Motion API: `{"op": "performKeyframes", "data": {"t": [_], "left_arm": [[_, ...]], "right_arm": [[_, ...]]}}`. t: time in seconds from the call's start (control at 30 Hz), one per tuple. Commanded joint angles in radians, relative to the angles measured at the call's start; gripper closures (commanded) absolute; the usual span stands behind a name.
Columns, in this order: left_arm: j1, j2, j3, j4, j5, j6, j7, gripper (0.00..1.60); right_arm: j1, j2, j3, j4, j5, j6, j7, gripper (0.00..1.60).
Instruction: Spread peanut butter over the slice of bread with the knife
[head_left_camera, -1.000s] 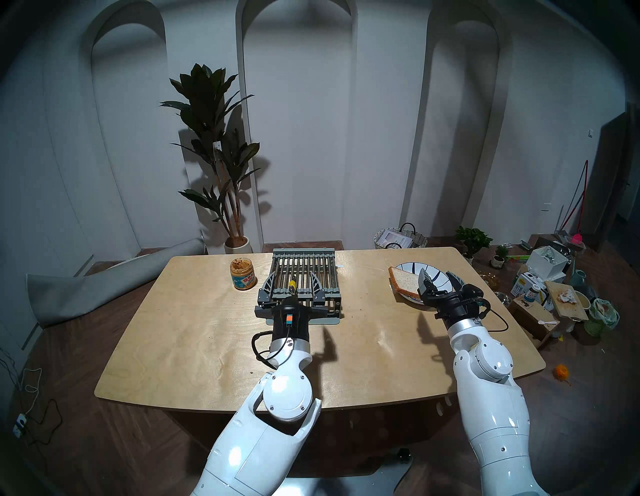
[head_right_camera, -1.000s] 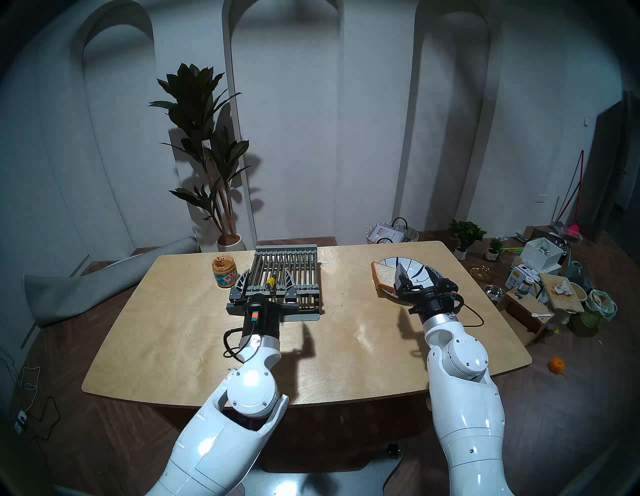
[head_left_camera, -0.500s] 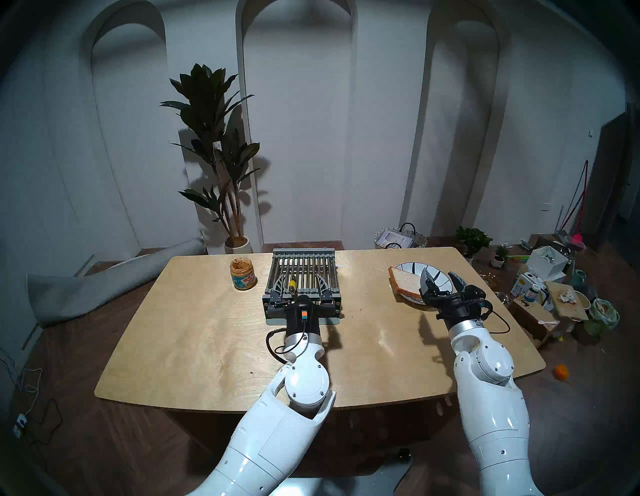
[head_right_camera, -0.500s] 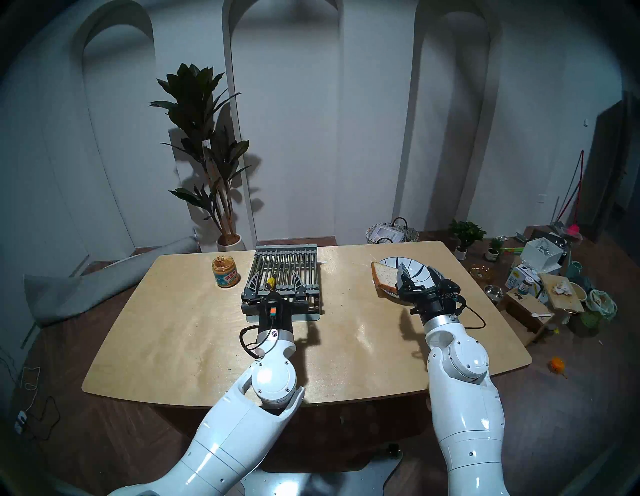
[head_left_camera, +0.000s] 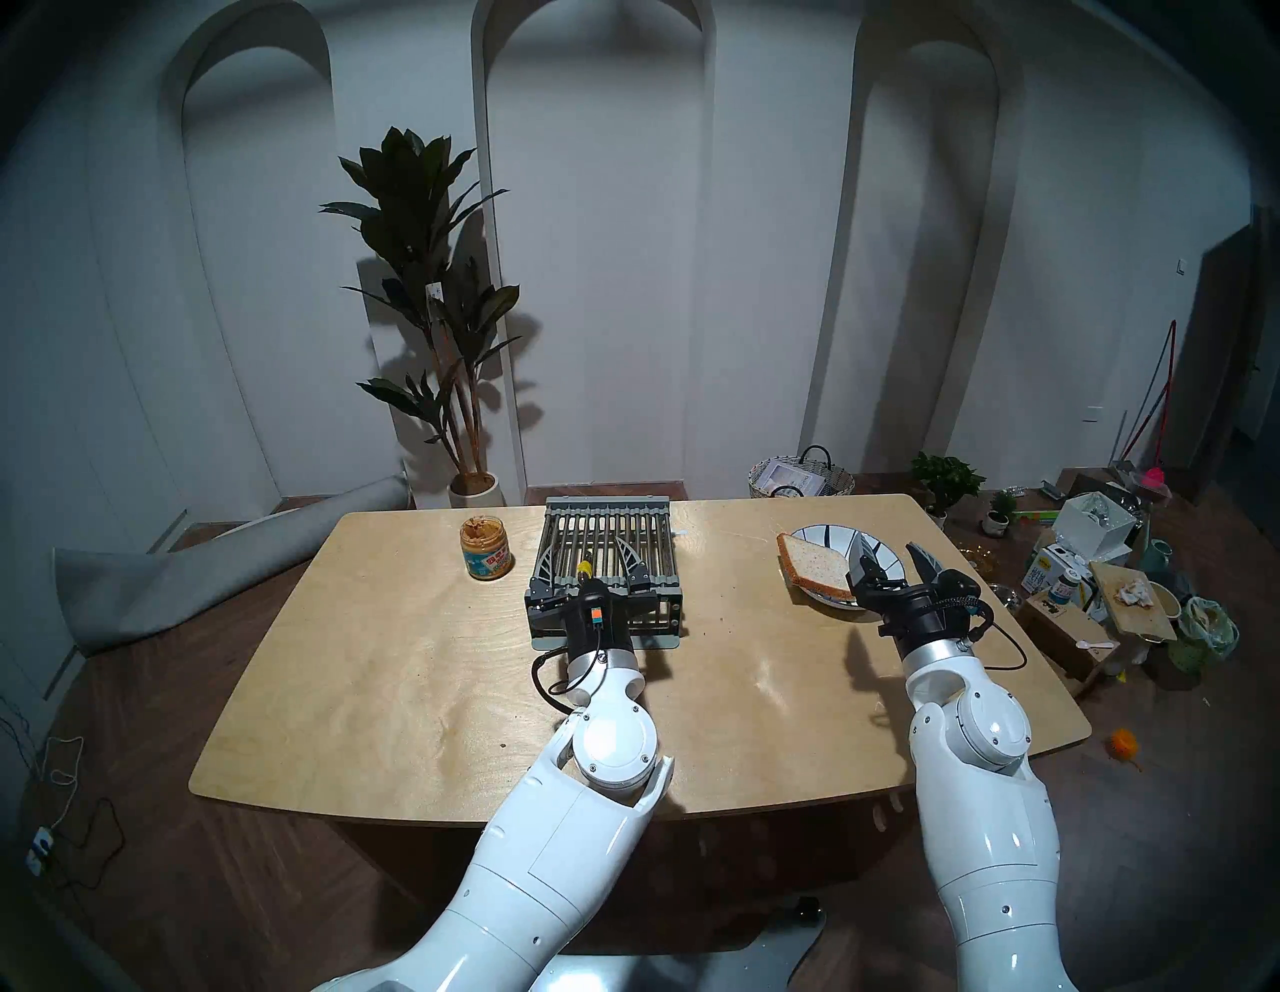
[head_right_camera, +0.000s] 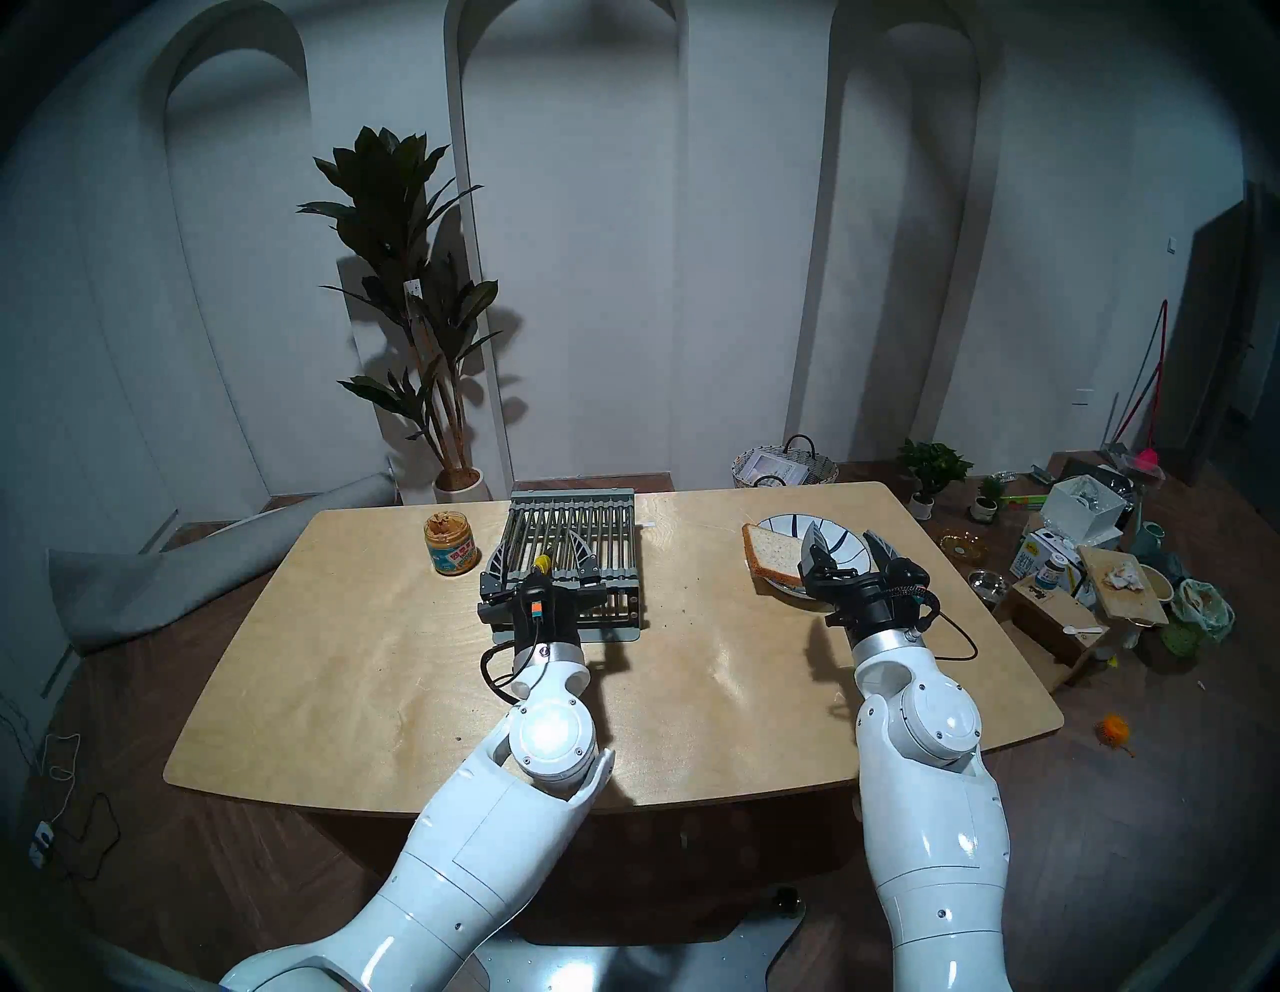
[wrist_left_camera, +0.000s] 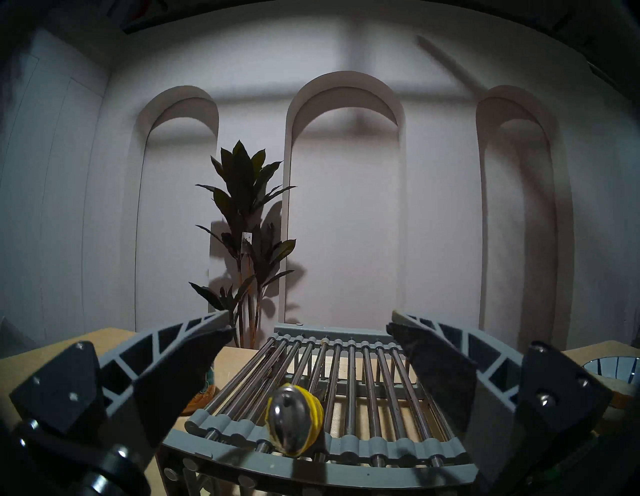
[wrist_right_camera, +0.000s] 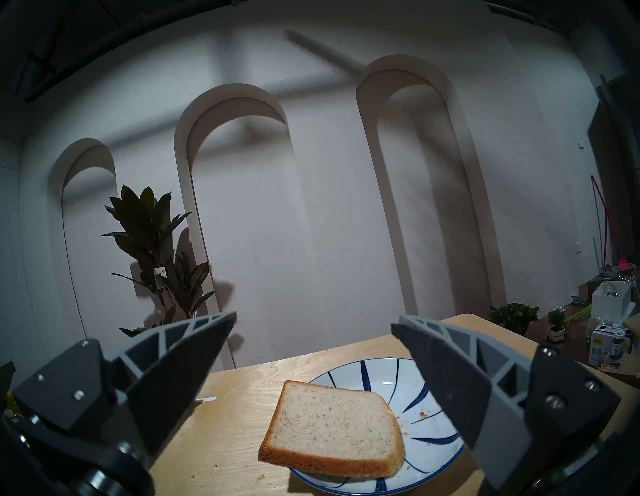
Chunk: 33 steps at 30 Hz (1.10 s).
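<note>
The knife is crowded by the rack's close-set metal bars, and its yellow handle (head_left_camera: 585, 569) stands above the bars. The left gripper needs to grip the knife there next.
A knife (wrist_left_camera: 294, 421) with a yellow handle and a metal loop end lies on the grey slatted rack (head_left_camera: 609, 533), handle toward me. My left gripper (head_left_camera: 589, 551) is open over the rack's near edge. Its fingers stand either side of the handle without touching it. The open peanut butter jar (head_left_camera: 486, 549) stands to the left of the rack. The slice of bread (wrist_right_camera: 334, 427) rests on the left rim of the white blue-striped plate (wrist_right_camera: 398, 384), overhanging it. My right gripper (wrist_right_camera: 313, 318) hovers open just in front of the plate, holding nothing.
The wooden table (head_left_camera: 415, 693) has a curved near edge. Behind it stand a tall potted plant (head_left_camera: 429, 291) and a woven basket (head_left_camera: 800, 478). Boxes and clutter (head_left_camera: 1101, 575) cover the floor on the right, and a grey rolled mat (head_left_camera: 208, 561) lies on the left.
My left gripper has advanced over the rack's near edge, so the knife handle now lies between its fingers. My right gripper has drifted slightly to the right near the plate.
</note>
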Motion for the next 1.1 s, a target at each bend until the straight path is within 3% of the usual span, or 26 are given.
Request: {"op": "performKeyframes", "data": {"t": [0.0, 0.43, 1.07], "left_arm": [[-0.024, -0.007, 0.009, 0.001, -0.032, -0.022, -0.032, 0.0], [-0.059, -0.007, 0.009, 0.085, -0.033, -0.047, -0.031, 0.0], [-0.092, -0.025, -0.023, 0.129, -0.063, -0.063, -0.063, 0.0]], "right_arm": [[-0.005, -0.003, -0.003, -0.038, 0.0, -0.01, 0.003, 0.0], [-0.008, 0.003, 0.006, -0.039, 0.014, -0.016, 0.025, 0.0], [-0.004, -0.004, 0.005, -0.033, 0.019, -0.017, 0.033, 0.0]]}}
